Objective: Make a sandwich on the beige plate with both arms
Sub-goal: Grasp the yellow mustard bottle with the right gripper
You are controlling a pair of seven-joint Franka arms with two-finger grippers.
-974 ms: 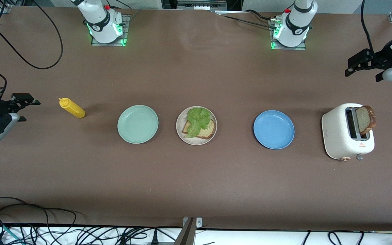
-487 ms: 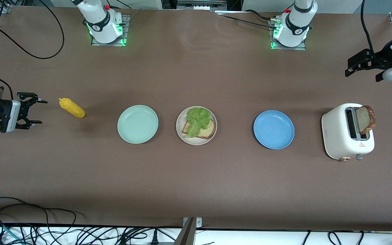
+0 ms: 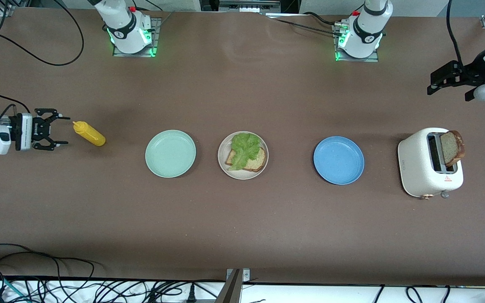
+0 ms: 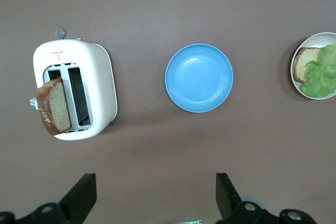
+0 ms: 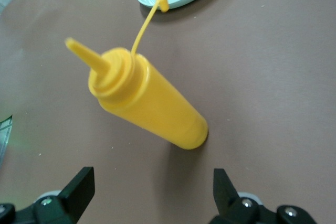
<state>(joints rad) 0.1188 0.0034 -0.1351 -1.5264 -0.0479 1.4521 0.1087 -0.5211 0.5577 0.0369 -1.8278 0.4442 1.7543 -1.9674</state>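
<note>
Next, my right gripper picks up the squeeze bottle by its lower body (image 3: 94, 136), which leaves the yellow squeeze bottle's nozzle (image 3: 76, 124) free to dress the sandwich.
The beige plate (image 3: 236, 173) sits mid-table between a mint-green and a blue plate. It holds one brown bread slice (image 3: 257, 160) with a ruffled lettuce leaf (image 3: 243, 147) lying on top. A second bread slice (image 3: 453, 147) stands up out of a white toaster (image 3: 419, 168) at the left arm's end. My left gripper (image 3: 431, 83) hangs open, high over bare table by the toaster; its wrist view looks down on the toaster (image 4: 100, 87) and the bread slice (image 4: 54, 106). My right gripper (image 3: 62, 131) is open, aimed at a yellow squeeze bottle (image 3: 89, 133) and apart from it.
The yellow bottle (image 5: 147, 103) stands upright with its cap off on a strap. The mint-green plate (image 3: 170, 153) and the blue plate (image 3: 338, 160) are both empty. Cables run along the table edge nearest the front camera.
My right gripper has swung in from the table's end toward the yellow bottle and turned so both fingers face it. The left arm has not moved.
</note>
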